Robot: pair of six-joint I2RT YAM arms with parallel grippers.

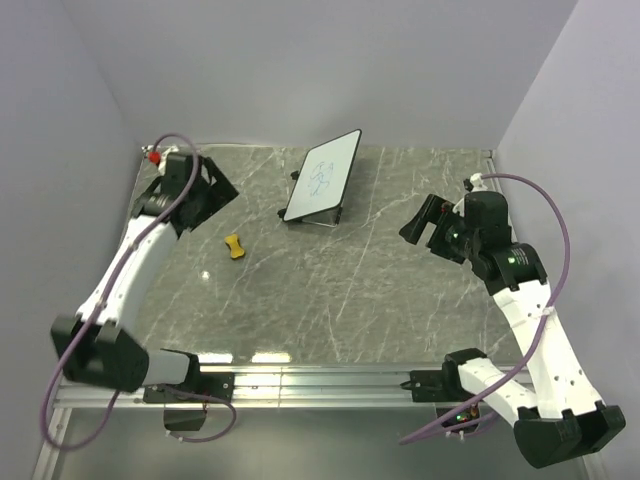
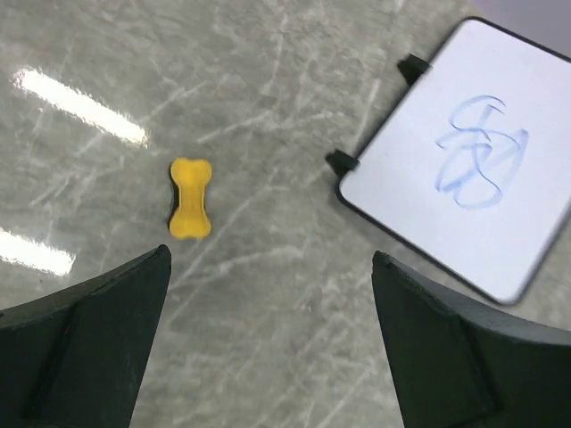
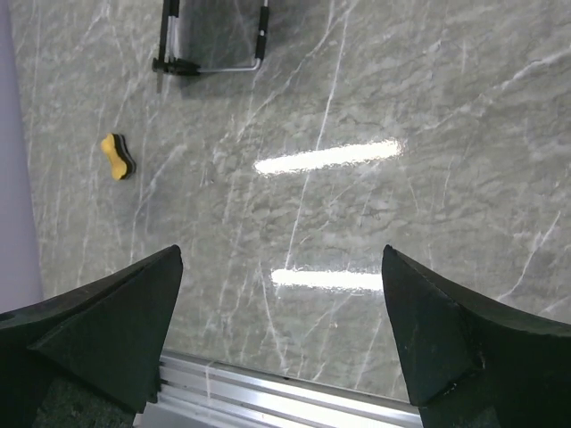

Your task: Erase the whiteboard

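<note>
The left gripper reaches the yellow eraser next and grabs it across its narrow middle (image 1: pixel 235 247). The eraser's dark bottom stays free to erase the whiteboard (image 1: pixel 324 175).
The whiteboard (image 1: pixel 324 175) stands tilted on its black stand at the back middle of the table, with blue scribbles on it. It also shows in the left wrist view (image 2: pixel 464 160); only its stand (image 3: pixel 212 36) shows in the right wrist view. A small yellow bone-shaped eraser (image 1: pixel 234 247) lies left of the board, also seen in the left wrist view (image 2: pixel 190 198) and the right wrist view (image 3: pixel 118 157). My left gripper (image 1: pixel 222 186) is open and empty at the back left, above the table. My right gripper (image 1: pixel 420 225) is open and empty, right of the board.
The grey marble table (image 1: pixel 330 290) has an aluminium rail (image 1: pixel 320 385) along its near edge, also in the right wrist view (image 3: pixel 294 401). White walls close the back and sides. Purple cables run along both arms.
</note>
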